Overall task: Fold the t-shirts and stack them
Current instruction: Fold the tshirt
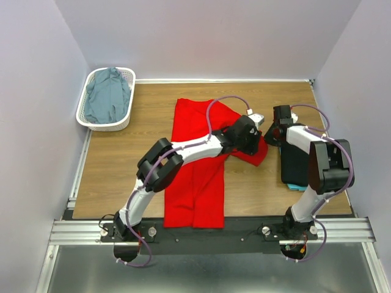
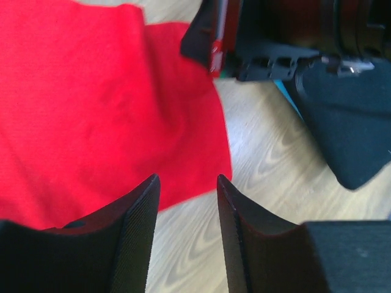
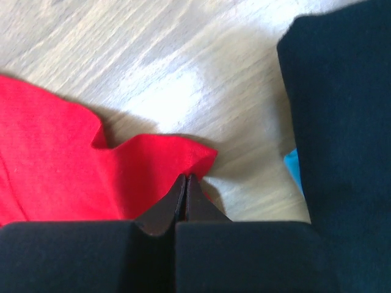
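The red t-shirt's sleeve has its loose corner (image 1: 257,163) (image 2: 225,174) opposite my right gripper. My left gripper should grab the sleeve there next, to fold it across the t-shirt's body.
The red t-shirt (image 1: 195,177) lies spread lengthwise on the table, its right sleeve (image 3: 153,171) reaching toward the folded pile. My right gripper (image 3: 186,177) is shut on the tip of that sleeve, which bunches up at the fingertips. My left gripper (image 2: 188,178) is open just off the sleeve's edge (image 2: 201,152), with bare wood between its fingers. A folded black t-shirt (image 1: 294,162) lies at the right on top of a teal one (image 1: 295,187), of which only a corner shows. The grey-blue t-shirt (image 1: 109,97) sits crumpled in the basket.
A white lattice basket (image 1: 104,126) stands at the table's far left corner. Both wrists crowd together over the sleeve, the right gripper's body (image 2: 275,36) close ahead of the left fingers. Walls close in the left, right and back.
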Tool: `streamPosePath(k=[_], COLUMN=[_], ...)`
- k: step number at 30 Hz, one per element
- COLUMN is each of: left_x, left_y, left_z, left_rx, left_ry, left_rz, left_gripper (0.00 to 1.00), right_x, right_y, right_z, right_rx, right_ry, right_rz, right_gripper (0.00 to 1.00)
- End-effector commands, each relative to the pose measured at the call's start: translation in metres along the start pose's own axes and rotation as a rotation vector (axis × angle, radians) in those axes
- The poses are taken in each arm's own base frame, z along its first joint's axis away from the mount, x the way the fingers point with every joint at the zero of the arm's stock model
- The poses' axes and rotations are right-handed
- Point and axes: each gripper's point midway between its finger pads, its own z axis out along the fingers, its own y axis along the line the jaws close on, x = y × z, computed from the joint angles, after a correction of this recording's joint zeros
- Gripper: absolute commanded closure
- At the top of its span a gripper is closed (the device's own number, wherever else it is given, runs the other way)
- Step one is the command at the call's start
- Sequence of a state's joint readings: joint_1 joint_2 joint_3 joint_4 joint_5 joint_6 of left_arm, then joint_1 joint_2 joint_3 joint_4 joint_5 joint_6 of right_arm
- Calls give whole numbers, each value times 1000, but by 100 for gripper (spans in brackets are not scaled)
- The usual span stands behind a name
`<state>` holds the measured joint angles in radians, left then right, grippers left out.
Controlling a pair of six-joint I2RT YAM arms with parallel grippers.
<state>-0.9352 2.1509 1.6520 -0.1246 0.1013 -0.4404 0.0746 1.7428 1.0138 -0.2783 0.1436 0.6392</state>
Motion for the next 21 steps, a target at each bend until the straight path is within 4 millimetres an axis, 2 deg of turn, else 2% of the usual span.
streamPosePath(k=[1,8,13,17,19,21], left_x=[1,33,50,55,55,53], left_y=[-14,-11,-6,-2,-2,-3], left_z=[20,41,50,55,55,54], left_rx=[-36,-112,-133,-159,-164,-163], left_ry=[-31,2,26,31,30,27], left_rz=[78,132,145,161,162,162], left_gripper=[49,48,48,48,50,64], right_x=[3,-4,-10,-13,-16,-22], right_y=[5,15,19,25,27,30], right_z=[-12,-19,-23,-27,-30,-36], right_rx=[-42,-78,-94,-115,-124,-138], right_ry=[10,-1,-13,-16,-23,-42], right_rz=[22,36,44,50,53,56], right_gripper=[100,99,100,100,99,100])
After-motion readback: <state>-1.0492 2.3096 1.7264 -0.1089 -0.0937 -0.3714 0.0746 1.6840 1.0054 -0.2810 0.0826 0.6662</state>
